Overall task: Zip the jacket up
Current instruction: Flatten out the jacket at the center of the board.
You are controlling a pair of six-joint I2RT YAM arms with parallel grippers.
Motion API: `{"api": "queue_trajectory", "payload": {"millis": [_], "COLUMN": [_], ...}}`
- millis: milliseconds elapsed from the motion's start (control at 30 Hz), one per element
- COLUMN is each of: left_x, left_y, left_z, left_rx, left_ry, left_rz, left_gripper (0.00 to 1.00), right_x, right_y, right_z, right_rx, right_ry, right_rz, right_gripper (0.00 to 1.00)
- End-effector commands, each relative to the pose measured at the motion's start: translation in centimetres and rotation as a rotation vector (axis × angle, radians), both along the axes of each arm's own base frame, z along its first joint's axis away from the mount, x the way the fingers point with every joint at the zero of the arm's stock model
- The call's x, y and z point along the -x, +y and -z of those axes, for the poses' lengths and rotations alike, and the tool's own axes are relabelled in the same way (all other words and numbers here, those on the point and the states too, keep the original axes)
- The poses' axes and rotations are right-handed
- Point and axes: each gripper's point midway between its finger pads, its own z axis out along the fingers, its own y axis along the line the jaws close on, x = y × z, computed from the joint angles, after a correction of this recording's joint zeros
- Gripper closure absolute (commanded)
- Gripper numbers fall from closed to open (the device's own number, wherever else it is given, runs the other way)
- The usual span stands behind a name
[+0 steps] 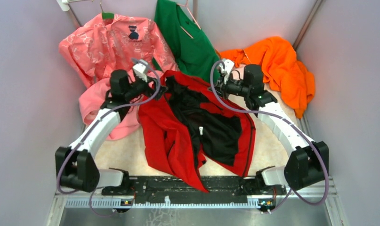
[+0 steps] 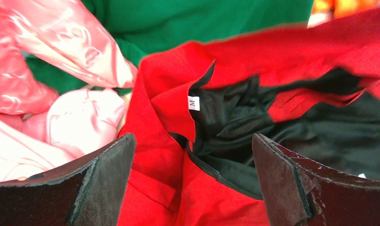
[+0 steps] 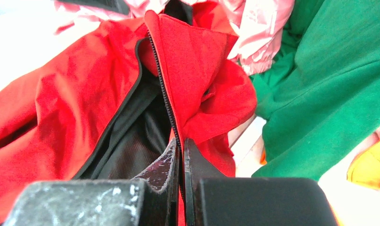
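Note:
My left gripper should grab the jacket's collar near the white size label [image 2: 193,102] next, to lift and straighten the jacket so it can be zipped up.
The red jacket [image 1: 169,136] lies open on the table, its dark lining [image 1: 216,132] facing up. My left gripper [image 1: 160,89] hovers at the jacket's left collar. In the left wrist view that gripper [image 2: 192,174] is open, fingers [image 2: 108,179] wide apart over red cloth and a dark zipper edge [image 2: 211,167]; nothing is pinched. A white size label [image 2: 193,102] shows at the collar. My right gripper [image 1: 216,86] is at the jacket's upper right edge. In the right wrist view this gripper [image 3: 181,146] is shut on the jacket's front edge, right at the zipper teeth [image 3: 162,80].
A pink patterned shirt [image 1: 112,42] and a green garment [image 1: 188,42] hang at the back. An orange garment [image 1: 282,70] is heaped at the back right. A plain pink fleece [image 1: 96,101] lies under the left arm. Grey walls close in on both sides.

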Motion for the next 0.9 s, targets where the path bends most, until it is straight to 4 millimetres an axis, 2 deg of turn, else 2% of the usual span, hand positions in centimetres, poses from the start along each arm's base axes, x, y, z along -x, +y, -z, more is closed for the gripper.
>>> {"api": "queue_trajectory", "payload": {"millis": [0,133,267,367,533,633,700,767,867], "left_x": [-2.5,-4.5,-5.1,-5.0,-5.4,-5.4,-5.2,-4.9,-4.3], "left_y": [-1.3,-1.2,-1.3,-1.5,-1.4,-1.6,-1.8,-2.1,-2.4], "left_z": [1.2,2.3,1.6,0.8,0.3,0.3,-0.2,-1.2,-3.5], "left_rx": [-0.157,-0.191,-0.174,-0.159,-0.146,-0.134,-0.121,-0.102,-0.076], "left_ry": [-0.124,-0.103,-0.111,-0.117,-0.107,-0.088,-0.084,-0.086,-0.109], "left_rz": [0.016,-0.036,-0.054,-0.047,-0.069,-0.061,-0.049,-0.036,-0.011], "left_gripper": [0.02,0.02,0.02,0.04,0.14,0.27,0.43,0.59,0.72], "right_x": [0.1,-0.4,-0.9,-1.1,-1.0,-0.9,-1.1,-1.4,-1.8], "right_y": [-0.2,-0.9,-1.6,-2.0,-2.1,-2.4,-2.6,-3.0,-3.5], "right_z": [-7.4,-10.0,-12.6,-13.7,-14.7,-15.0,-15.1,-15.1,-15.1], "right_rx": [-0.084,-0.124,-0.155,-0.167,-0.198,-0.203,-0.195,-0.184,-0.178], "right_ry": [-0.139,-0.152,-0.169,-0.179,-0.172,-0.176,-0.181,-0.188,-0.193], "right_rz": [-0.012,0.008,0.03,0.042,0.042,0.05,0.067,0.091,0.118], "right_gripper": [1.0,1.0,1.0,1.0,1.0,1.0,1.0,1.0,1.0]}}
